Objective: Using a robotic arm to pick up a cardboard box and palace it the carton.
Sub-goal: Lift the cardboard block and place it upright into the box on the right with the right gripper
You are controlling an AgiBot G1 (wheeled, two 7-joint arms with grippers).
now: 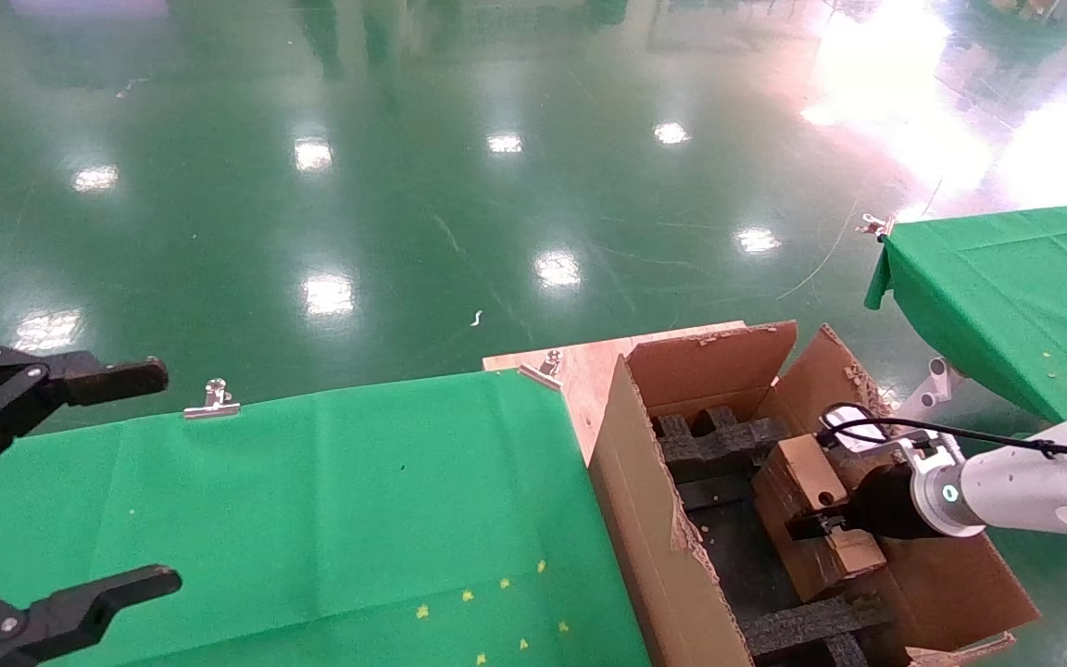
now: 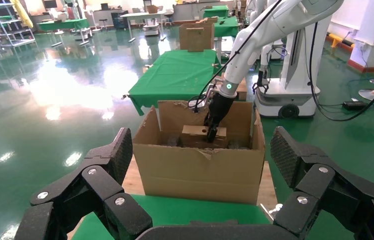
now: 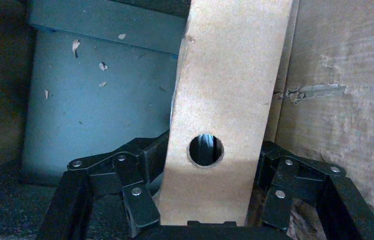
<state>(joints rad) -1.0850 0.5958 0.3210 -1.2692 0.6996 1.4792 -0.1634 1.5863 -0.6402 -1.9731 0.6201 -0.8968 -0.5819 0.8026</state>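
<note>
My right gripper should release the small cardboard box, because the box's lower edge (image 1: 787, 552) is between the foam inserts and the box would stay in the carton (image 1: 631, 463).
The robotic arm (image 1: 1043, 486), my right one, reaches into the carton (image 1: 631, 463) from the right. Its gripper (image 1: 819, 524) is shut on the cardboard box (image 1: 807, 472) and holds it tilted inside the carton, above the black foam inserts (image 1: 719, 435). In the right wrist view the box (image 3: 227, 90) stands between the fingers (image 3: 145, 155), its round hole facing the camera, and the gripper (image 3: 209, 167) clamps both flat faces. The left wrist view shows the carton (image 2: 199, 167), the box (image 2: 193, 131) and the right gripper (image 2: 210, 131). My left gripper (image 1: 163, 477) is open and empty over the green table.
A green-clothed table (image 1: 311, 519) lies left of the carton, with a metal clip (image 1: 212, 398) on its far edge. A wooden board (image 1: 580, 366) sits under the carton. A second green table (image 1: 1006, 296) stands at the right. The floor is glossy green.
</note>
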